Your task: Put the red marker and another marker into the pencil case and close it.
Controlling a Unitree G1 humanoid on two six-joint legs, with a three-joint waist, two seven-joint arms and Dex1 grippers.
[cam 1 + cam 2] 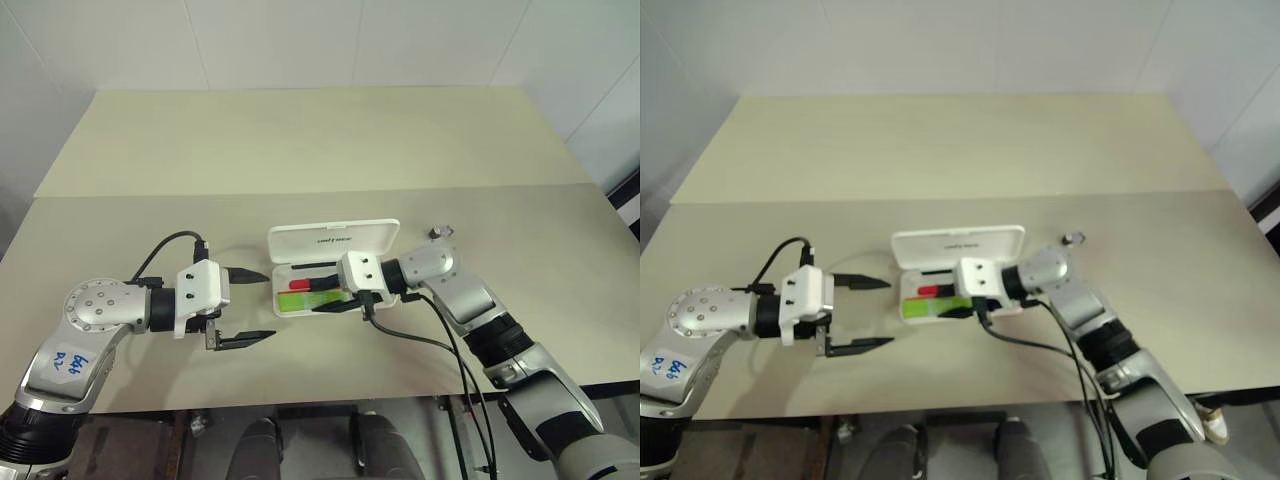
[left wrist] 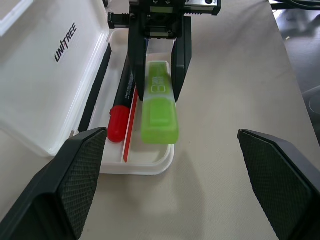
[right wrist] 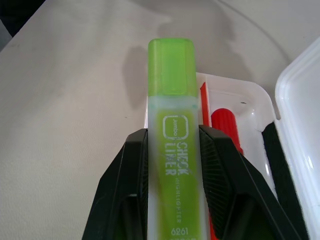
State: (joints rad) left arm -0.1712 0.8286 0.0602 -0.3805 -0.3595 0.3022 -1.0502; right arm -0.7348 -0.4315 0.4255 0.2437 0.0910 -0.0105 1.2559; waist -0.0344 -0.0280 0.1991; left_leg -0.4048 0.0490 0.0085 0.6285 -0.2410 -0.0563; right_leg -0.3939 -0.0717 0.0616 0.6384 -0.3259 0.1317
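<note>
The lime-green marker is hanging over the tray's front part and would lie in place, so my right gripper should open.
The white pencil case lies open mid-table, its lid raised at the back. The red marker rests in its tray, beside thin dark and red lines. My right gripper is shut on the lime-green marker, holding it lengthwise just above the tray's front part. The marker's capped end stops just short of the tray's left end. In the left wrist view the green marker hangs beside the red marker. My left gripper stands open just left of the case, nothing between its fingers.
A small metal object lies on the table right of the case. Black cables trail from both wrists, the right one looping toward the table's front edge. A seam crosses the beige table behind the case.
</note>
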